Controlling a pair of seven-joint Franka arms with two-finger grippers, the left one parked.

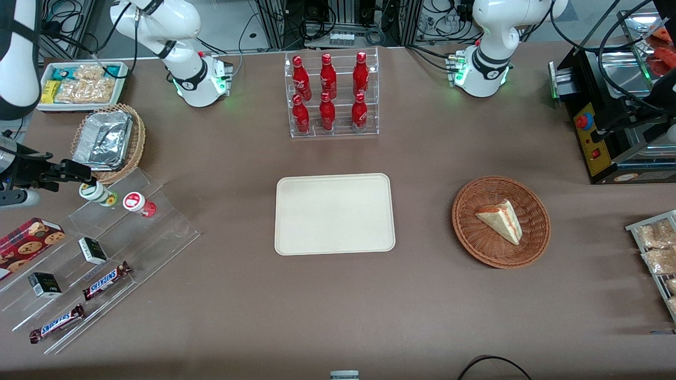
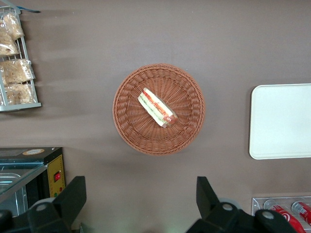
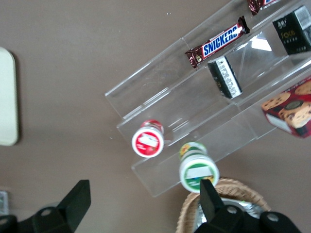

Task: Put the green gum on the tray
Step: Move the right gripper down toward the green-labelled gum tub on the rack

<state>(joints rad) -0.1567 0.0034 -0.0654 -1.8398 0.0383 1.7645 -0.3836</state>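
I next need to grab the green gum with my gripper by its white-lidded end point(image 1: 91, 191), so that I can place the green gum on the cream tray point(image 1: 335, 214).
The green gum point(image 1: 97, 193) stands on the top step of a clear acrylic stand point(image 1: 132, 232), beside a similar red-lidded canister point(image 1: 138, 203). In the right wrist view the green gum point(image 3: 198, 167) shows its green-and-white lid close to one fingertip point(image 3: 209, 194). My gripper point(image 1: 74, 173) hovers above the stand's top edge, at the working arm's end of the table. The gripper point(image 3: 143, 196) is open and empty, and the gum is not between its fingers. The cream tray point(image 1: 335, 214) lies flat and bare in the middle of the table. Its edge shows in the right wrist view point(image 3: 7, 97).
A wicker basket with foil containers point(image 1: 108, 140) sits just beside the gum. The stand's lower steps hold Snickers bars point(image 1: 105, 281) and small black boxes point(image 1: 92, 250), and a cookie box point(image 1: 29, 240) is on the top step. A rack of red bottles point(image 1: 330, 95) and a wicker basket with a sandwich point(image 1: 500, 221) also stand on the table.
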